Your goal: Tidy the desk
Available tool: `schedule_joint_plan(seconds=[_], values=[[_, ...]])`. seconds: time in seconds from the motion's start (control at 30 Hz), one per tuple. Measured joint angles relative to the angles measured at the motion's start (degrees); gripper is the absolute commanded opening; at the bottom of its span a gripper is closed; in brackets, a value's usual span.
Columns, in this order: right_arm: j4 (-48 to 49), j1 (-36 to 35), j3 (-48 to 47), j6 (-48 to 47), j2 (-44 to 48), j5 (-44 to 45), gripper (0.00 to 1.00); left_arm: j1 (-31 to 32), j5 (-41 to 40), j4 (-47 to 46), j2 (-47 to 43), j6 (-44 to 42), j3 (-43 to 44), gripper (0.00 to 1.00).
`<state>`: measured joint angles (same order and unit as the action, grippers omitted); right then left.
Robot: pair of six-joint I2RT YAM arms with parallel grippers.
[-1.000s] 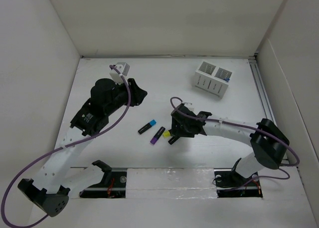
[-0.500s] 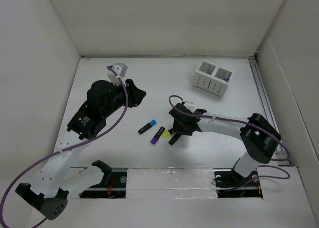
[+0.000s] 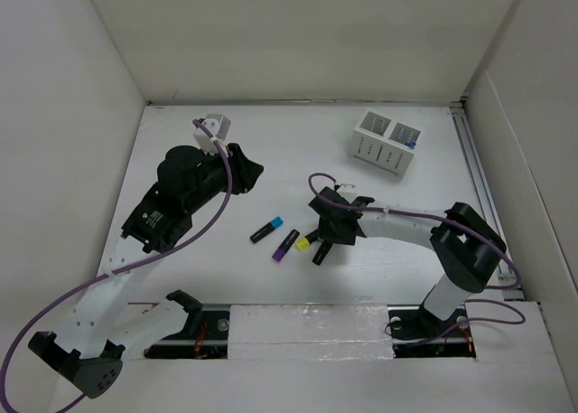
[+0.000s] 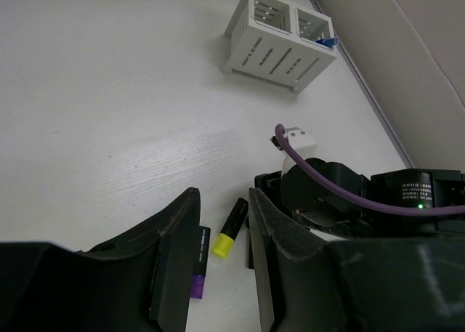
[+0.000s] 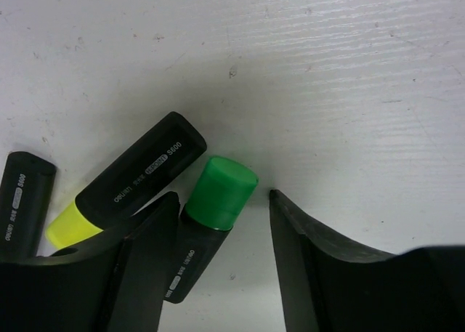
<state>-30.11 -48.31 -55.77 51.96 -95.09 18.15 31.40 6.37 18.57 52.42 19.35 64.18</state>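
The green-capped highlighter (image 3: 322, 252) (image 5: 211, 201) would stay on the desk if I lifted my right gripper now, because there is a gap between the cap and one finger of my right gripper.
On the white desk (image 3: 406, 223) lie several highlighters: blue-capped (image 3: 267, 229), purple-capped (image 3: 286, 245), yellow-capped (image 3: 303, 242) and green-capped (image 3: 320, 255). My right gripper (image 3: 323, 241) is low over them. In the right wrist view it (image 5: 218, 201) is open, and the green-capped highlighter (image 5: 211, 201) lies between its jaws against the left one, on the desk. The yellow highlighter (image 5: 131, 178) lies just left of it. My left gripper (image 3: 251, 171) is open and empty above the desk, and in its wrist view (image 4: 221, 197) the yellow (image 4: 229, 230) and purple (image 4: 197, 268) highlighters show beyond its fingers.
A white slotted two-compartment holder (image 3: 386, 142) stands at the back right with something blue in one compartment; it also shows in the left wrist view (image 4: 280, 38). White walls enclose the desk. A rail (image 3: 479, 178) runs along the right edge.
My right gripper has shifted slightly to the right, and the green-capped highlighter has been nudged a little toward the near right. The left arm drew back slightly, then held still.
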Motion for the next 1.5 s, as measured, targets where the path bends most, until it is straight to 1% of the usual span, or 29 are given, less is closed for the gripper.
schedule_joint_plan(seconds=[0.07,0.17,0.2,0.23,0.27,0.3,0.37,0.4,0.63,0.77,0.9,0.97,1.0,1.03,1.1,1.2,1.33,1.4,1.5], values=[[-0.46,-0.02,0.11,-0.24,0.17,0.17,0.62,0.0,-0.15,0.0,0.0,0.0,0.0,0.29],[-0.94,-0.02,0.26,-0.66,0.26,0.33,0.58,0.0,-0.42,-0.04,0.0,0.0,0.0,0.3],[-1.01,-0.02,0.26,-0.81,0.26,0.33,0.53,0.0,-0.46,-0.04,0.02,0.0,0.0,0.3],[-1.18,-0.02,0.26,-0.96,0.26,0.33,0.51,0.0,-0.46,-0.07,0.04,0.0,0.0,0.3],[-1.36,0.0,0.26,-1.01,0.26,0.31,0.47,0.0,-0.46,-0.09,0.09,0.0,0.0,0.3],[-1.46,0.02,0.26,-1.01,0.26,0.31,0.39,0.0,-0.46,-0.11,0.2,0.0,0.0,0.3],[-1.66,0.04,0.26,-1.07,0.26,0.24,0.31,0.0,-0.48,-0.11,0.37,-0.02,0.0,0.3],[-1.73,0.04,0.28,-0.98,0.26,0.24,0.26,0.0,-0.48,-0.11,0.42,-0.02,0.0,0.3],[-4.28,0.22,0.22,-1.22,1.55,0.66,0.23,0.0,-0.74,-0.13,0.44,-0.07,0.0,0.3],[-7.39,1.31,-1.29,-2.51,7.06,1.31,0.23,0.0,-0.76,-0.28,0.44,-0.04,-0.13,0.3],[-7.78,7.15,-7.58,-6.03,13.11,1.62,0.22,0.0,-0.83,-0.39,0.48,-0.04,-0.52,0.31],[-6.25,12.35,-12.33,-8.94,14.51,1.29,0.21,0.0,-0.79,-0.42,0.61,-0.04,-0.55,0.31],[-4.0,14.14,-14.01,-10.91,14.6,1.33,0.21,0.0,-0.79,-0.42,0.79,-0.02,-0.55,0.31],[-3.74,18.08,-17.14,-11.06,14.36,1.33,0.21,0.0,-0.74,-0.42,0.96,-0.02,-0.57,0.31],[-1.84,23.5,-22.91,-13.99,12.17,0.9,0.21,0.0,-0.72,-0.35,1.11,0.0,-0.57,0.31],[1.86,29.14,-33.59,-17.81,4.92,1.22,0.22,0.0,-0.79,-0.31,1.11,0.02,-0.57,0.31],[5.49,33.77,-45.83,-21.44,-6.49,1.84,0.22,0.0,-0.81,-0.28,1.07,0.48,-0.63,0.31],[7.54,35.12,-48.98,-23.26,-10.91,2.56,0.22,0.0,-0.83,-0.22,1.07,0.87,-0.85,0.31],[8.13,36.81,-52.92,-25.94,-16.52,4.02,0.22,-0.17,-1.07,0.17,1.11,1.38,-0.96,0.31]])
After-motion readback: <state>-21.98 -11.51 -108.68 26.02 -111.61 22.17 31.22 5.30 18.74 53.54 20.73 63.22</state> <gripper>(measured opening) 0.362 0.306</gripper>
